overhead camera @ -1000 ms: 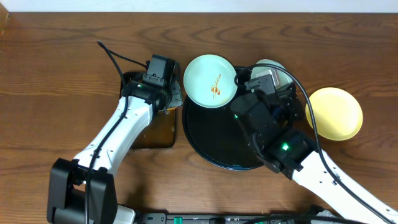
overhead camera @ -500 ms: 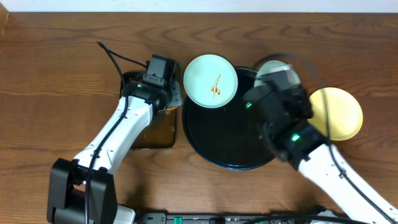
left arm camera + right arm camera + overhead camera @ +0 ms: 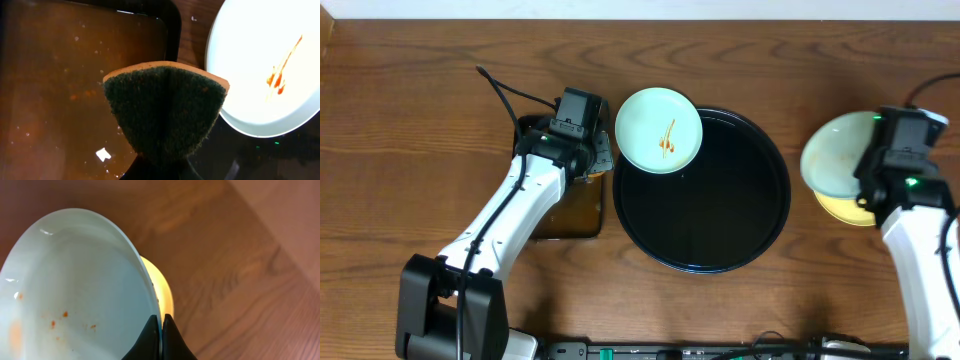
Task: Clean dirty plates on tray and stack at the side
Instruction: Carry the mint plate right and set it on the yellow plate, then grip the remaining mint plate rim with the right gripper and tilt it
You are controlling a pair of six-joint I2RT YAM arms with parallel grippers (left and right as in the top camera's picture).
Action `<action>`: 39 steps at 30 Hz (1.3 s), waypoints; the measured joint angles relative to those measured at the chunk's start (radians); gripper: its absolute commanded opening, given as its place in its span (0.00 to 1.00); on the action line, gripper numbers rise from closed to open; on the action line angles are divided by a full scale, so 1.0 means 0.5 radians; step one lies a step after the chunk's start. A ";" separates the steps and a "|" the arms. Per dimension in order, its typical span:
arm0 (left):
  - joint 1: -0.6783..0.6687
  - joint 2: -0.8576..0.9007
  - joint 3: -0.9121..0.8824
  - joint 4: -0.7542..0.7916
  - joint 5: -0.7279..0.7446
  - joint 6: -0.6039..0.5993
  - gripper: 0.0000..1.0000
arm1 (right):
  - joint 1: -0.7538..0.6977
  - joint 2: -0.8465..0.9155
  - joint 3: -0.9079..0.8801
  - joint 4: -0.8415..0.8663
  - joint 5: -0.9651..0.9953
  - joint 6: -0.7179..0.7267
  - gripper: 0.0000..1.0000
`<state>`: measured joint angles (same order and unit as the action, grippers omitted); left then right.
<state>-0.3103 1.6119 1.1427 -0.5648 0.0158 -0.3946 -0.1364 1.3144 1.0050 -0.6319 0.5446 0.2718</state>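
The pale yellow plate's rim juts past the specked plate, so my right gripper keeps hold of the specked plate until it is centered and lowered.
The large round black tray lies mid-table. A mint-blue plate with a red-brown smear rests on its upper-left rim; it also shows in the left wrist view. My left gripper is shut on a folded dark green sponge beside that plate. My right gripper is shut on the rim of a second mint-blue plate with faint orange specks, held above the pale yellow plate right of the tray.
A small rectangular dark tray with brownish liquid sits left of the black tray, under my left gripper. A black cable trails at the back left. Bare wood table lies all around.
My right arm has swung right with the mint-blue plate, from the tray's upper-right edge to above the yellow plate. The left arm and the smeared plate have not moved.
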 measured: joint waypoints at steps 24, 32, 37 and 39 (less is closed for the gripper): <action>0.000 0.000 0.000 0.000 0.000 0.000 0.08 | 0.217 0.248 0.002 0.541 -1.801 -0.266 0.61; 0.000 0.000 -0.001 0.001 0.000 0.000 0.08 | 0.605 0.660 0.011 0.845 -1.883 -0.291 0.59; 0.000 0.000 -0.001 -0.001 0.001 0.000 0.08 | 0.745 0.941 0.011 1.115 -1.721 -0.181 0.56; 0.000 0.000 -0.001 -0.001 0.000 0.000 0.08 | 0.780 1.006 0.012 1.208 -1.697 -0.138 0.56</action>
<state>-0.3103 1.6119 1.1423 -0.5652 0.0158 -0.3946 0.2539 1.8172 1.0111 -0.0280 -0.3038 0.2028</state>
